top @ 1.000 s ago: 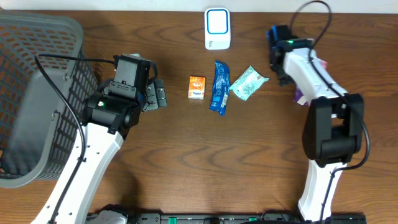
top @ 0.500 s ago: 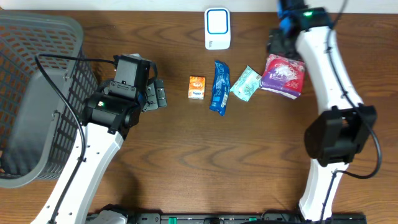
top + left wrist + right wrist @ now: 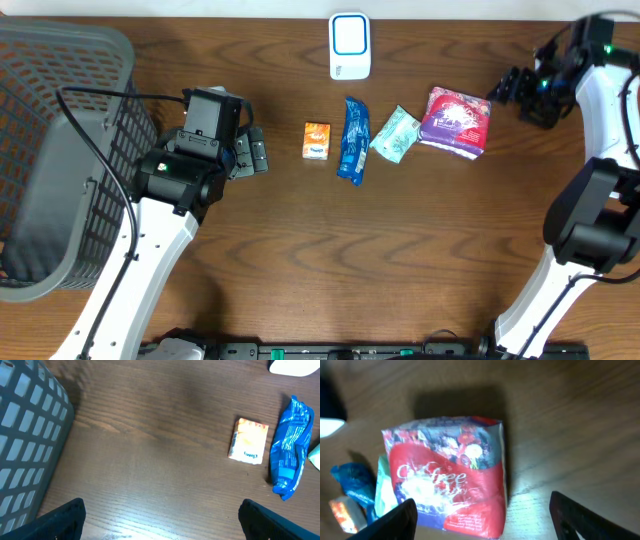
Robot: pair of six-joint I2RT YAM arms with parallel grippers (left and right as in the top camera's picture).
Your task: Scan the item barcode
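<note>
The robot's right gripper will next grip the red and purple packet by its near end (image 3: 453,145) (image 3: 470,514), so that the flowered end stays free for scanning.
A red and purple flowered packet (image 3: 455,121) lies flat on the table, right of a green packet (image 3: 397,133). In the right wrist view this red packet (image 3: 450,475) fills the middle. My right gripper (image 3: 512,95) hangs just right of it, open and holding nothing; its dark fingers (image 3: 402,517) are above the table, clear of the packet. The white scanner (image 3: 349,45) with a blue ring stands at the back centre. My left gripper (image 3: 258,155) is open over bare wood, left of a small orange box (image 3: 317,140).
A blue wrapper (image 3: 353,140) lies between the orange box and the green packet. A grey mesh basket (image 3: 60,150) takes up the far left. In the left wrist view the orange box (image 3: 248,441) and blue wrapper (image 3: 290,452) sit at the right, the basket (image 3: 25,435) at the left.
My right gripper opened and let the red packet down beside the green packet, then swung away to the right. The left arm has not moved.
</note>
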